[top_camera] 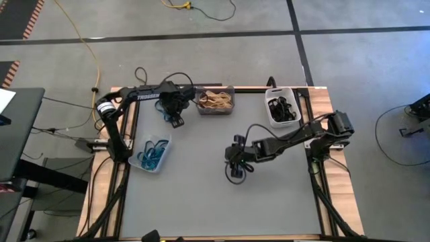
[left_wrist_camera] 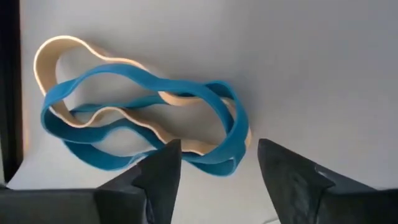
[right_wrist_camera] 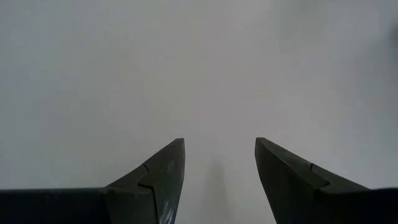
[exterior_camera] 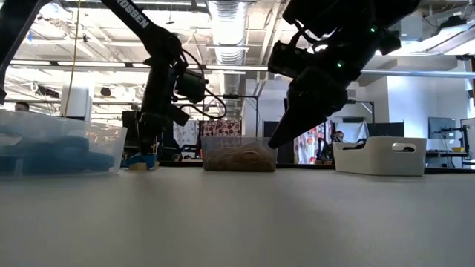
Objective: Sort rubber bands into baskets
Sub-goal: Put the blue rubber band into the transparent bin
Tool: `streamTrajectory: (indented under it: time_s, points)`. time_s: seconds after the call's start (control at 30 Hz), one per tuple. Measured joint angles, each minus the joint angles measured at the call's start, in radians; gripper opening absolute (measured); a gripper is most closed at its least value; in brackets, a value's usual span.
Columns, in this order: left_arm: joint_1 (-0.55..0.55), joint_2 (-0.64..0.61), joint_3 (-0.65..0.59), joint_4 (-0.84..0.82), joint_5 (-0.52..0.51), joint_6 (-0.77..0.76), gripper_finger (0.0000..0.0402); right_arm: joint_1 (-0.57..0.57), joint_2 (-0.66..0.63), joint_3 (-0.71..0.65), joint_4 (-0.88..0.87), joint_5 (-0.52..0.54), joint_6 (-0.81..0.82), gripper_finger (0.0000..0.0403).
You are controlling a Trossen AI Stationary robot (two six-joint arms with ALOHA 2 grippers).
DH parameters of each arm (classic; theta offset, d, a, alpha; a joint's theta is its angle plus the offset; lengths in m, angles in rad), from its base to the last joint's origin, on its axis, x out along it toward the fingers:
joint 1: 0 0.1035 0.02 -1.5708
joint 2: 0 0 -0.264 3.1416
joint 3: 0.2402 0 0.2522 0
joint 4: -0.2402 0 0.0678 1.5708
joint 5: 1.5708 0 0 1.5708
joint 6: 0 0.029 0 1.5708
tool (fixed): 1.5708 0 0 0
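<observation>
I should grip the blue rubber band by its looped end (left_wrist_camera: 232,152) with my left gripper next, to sort it into the clear basket of blue bands.
A blue rubber band (left_wrist_camera: 134,78) and a tan rubber band (left_wrist_camera: 59,46) lie tangled flat on the grey table, just left of the grey basket (top_camera: 215,101) that holds tan bands. My left gripper (left_wrist_camera: 217,155) stands open over their end, pointing down; in the low view the pair (exterior_camera: 141,163) lies under it. A clear basket (top_camera: 153,153) holds blue bands and a white basket (top_camera: 282,109) holds black ones. My right gripper (top_camera: 235,173) hangs open over bare table near the middle, with nothing between its fingers (right_wrist_camera: 168,168). My left gripper comes from above with one open finger on either side of the blue band's near end (left_wrist_camera: 219,163). The bands lie slack on the table. Whether a fingertip (left_wrist_camera: 169,155) touches the band I cannot tell.
The three baskets stand along the far and left parts of the table (top_camera: 269,208); its near half is bare grey surface. Wooden edges and arm mounts (top_camera: 316,161) flank both sides. A yellow cable (top_camera: 94,54) lies on the floor beyond.
</observation>
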Motion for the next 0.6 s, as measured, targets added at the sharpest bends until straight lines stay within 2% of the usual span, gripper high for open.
streamTrajectory:
  time_s: [0.1, 0.37, 0.47, 0.53, 0.6]
  points:
    - [0.003, 0.000, 0.000, 0.002, 0.010, 0.001, 0.0194, 0.000, 0.000, 0.000, 0.000, 0.000, 0.000, 0.0223]
    - [-0.008, 0.084, -0.002, -0.004, 0.007, 0.017, 0.0122, 0.010, 0.000, 0.000, -0.003, -0.001, 0.008, 0.0223]
    - [-0.021, 0.086, -0.002, -0.020, -0.048, 0.026, 0.0076, 0.011, 0.000, 0.000, -0.003, -0.003, 0.008, 0.0223]
    - [-0.023, 0.082, 0.016, -0.054, -0.055, 0.025, 0.0034, 0.010, 0.000, 0.000, -0.002, -0.004, 0.006, 0.0223]
    - [-0.024, 0.078, 0.049, -0.113, -0.058, 0.018, 0.0010, 0.005, 0.000, 0.000, 0.002, -0.004, 0.005, 0.0223]
